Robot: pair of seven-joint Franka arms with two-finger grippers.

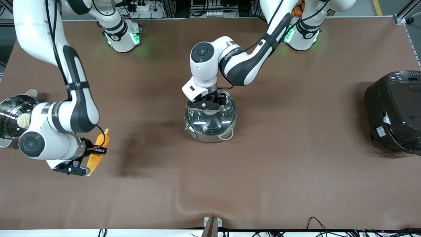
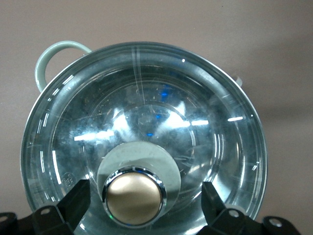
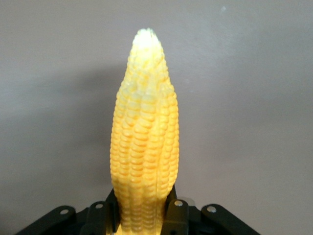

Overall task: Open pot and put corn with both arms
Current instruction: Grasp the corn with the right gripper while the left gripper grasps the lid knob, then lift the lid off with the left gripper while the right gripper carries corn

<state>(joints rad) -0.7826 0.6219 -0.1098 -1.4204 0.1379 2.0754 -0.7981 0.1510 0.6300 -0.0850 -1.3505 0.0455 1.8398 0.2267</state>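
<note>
My left gripper's fingers are on either side of the lid's tan knob (image 2: pixel 134 196) in the left wrist view, so I should close my left gripper now. It would hold the knob.
The shiny steel pot (image 1: pixel 210 131) stands mid-table with its glass lid (image 1: pixel 215 115) on. My left gripper (image 1: pixel 210 101) hangs over the lid. In the left wrist view it (image 2: pixel 145 197) is open, one finger (image 2: pixel 73 200) on each side of the tan knob (image 2: pixel 134 196) with a gap on both sides; the lid (image 2: pixel 146 112) fills that view. My right gripper (image 1: pixel 98 150) is shut on the orange-yellow corn (image 1: pixel 94 161) and holds it above the table at the right arm's end. In the right wrist view the gripper (image 3: pixel 144 213) clamps the cob (image 3: pixel 144 137) near its middle.
A steel steamer pot (image 1: pixel 10 113) with a white bun (image 1: pixel 23 121) stands at the right arm's end, close beside that arm. A big black rice cooker (image 1: pixel 394 112) stands at the left arm's end. Brown cloth (image 1: pixel 296 171) covers the table.
</note>
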